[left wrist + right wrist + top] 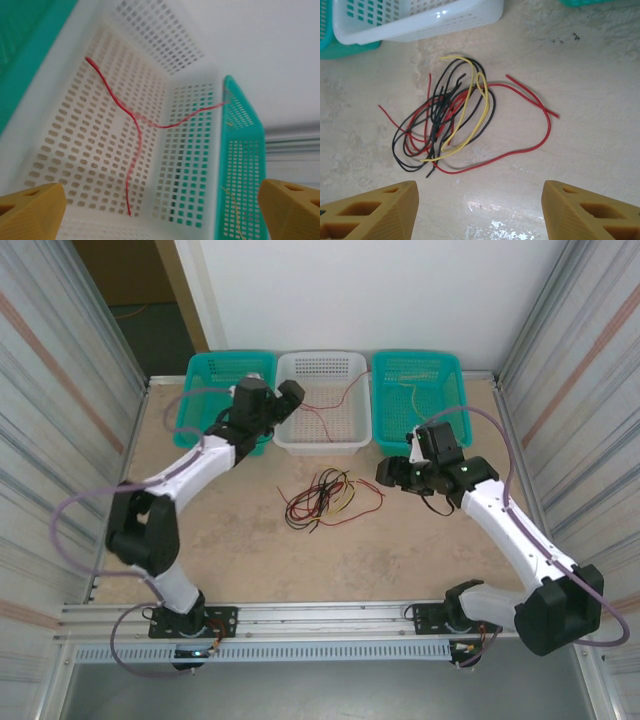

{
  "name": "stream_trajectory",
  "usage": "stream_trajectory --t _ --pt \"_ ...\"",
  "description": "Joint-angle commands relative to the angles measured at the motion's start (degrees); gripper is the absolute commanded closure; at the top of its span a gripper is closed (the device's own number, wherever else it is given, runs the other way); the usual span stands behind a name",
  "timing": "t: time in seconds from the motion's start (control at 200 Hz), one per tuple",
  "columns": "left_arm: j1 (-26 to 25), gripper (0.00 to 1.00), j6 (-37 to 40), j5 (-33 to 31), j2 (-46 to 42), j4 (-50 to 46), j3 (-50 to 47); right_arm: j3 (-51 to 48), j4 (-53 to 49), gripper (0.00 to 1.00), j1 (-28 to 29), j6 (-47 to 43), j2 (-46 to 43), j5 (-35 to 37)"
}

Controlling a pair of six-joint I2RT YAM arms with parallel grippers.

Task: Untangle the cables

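Note:
My right gripper reaches the yellow cable and grabs its small bent loop (347,482) (481,83) next, so it can pull the cable out of the tangle and take it to the right green basket, where another yellow cable already lies.
A tangle of red, black and yellow cables (325,498) lies on the table's middle; in the right wrist view the cables (455,115) sit just ahead of my open right gripper (480,210), with one long red loop (540,117) trailing right. My right gripper (390,472) hovers right of the tangle, with nothing between its fingers. My left gripper (287,400) is open over the white basket (322,447), where two red cables lie on the perforated floor. A yellow cable (411,395) lies in the right teal basket (415,355).
Three baskets line the table's far edge: teal (205,365), white, teal. Corrugated walls close in both sides. In the left wrist view the white basket wall (190,165) meets the teal basket (245,130), where a thin yellow strand (235,210) shows.

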Motion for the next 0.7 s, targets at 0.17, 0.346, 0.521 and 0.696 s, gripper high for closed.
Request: stream_trajectory --t 0.17,0.346,0.521,0.696 --pt "0.7 0.27 13.4 1.9 -18.7 -14.5 -4.0 0.0 -1.3 0.37 3.5 -1.1 4.9 0.0" --pt "0.6 0.42 18.3 3.1 -29.1 -20.0 -10.0 1.8 1.3 0.4 8.5 2.0 10.7 1.4" --pt "0.7 0.58 19.1 5.7 -34.5 -24.7 -15.4 4.6 7.6 0.52 10.8 9.5 20.9 3.3" --pt "0.3 0.67 15.7 9.2 -37.4 -25.4 -20.5 5.6 12.2 0.61 10.0 12.2 29.1 4.5"
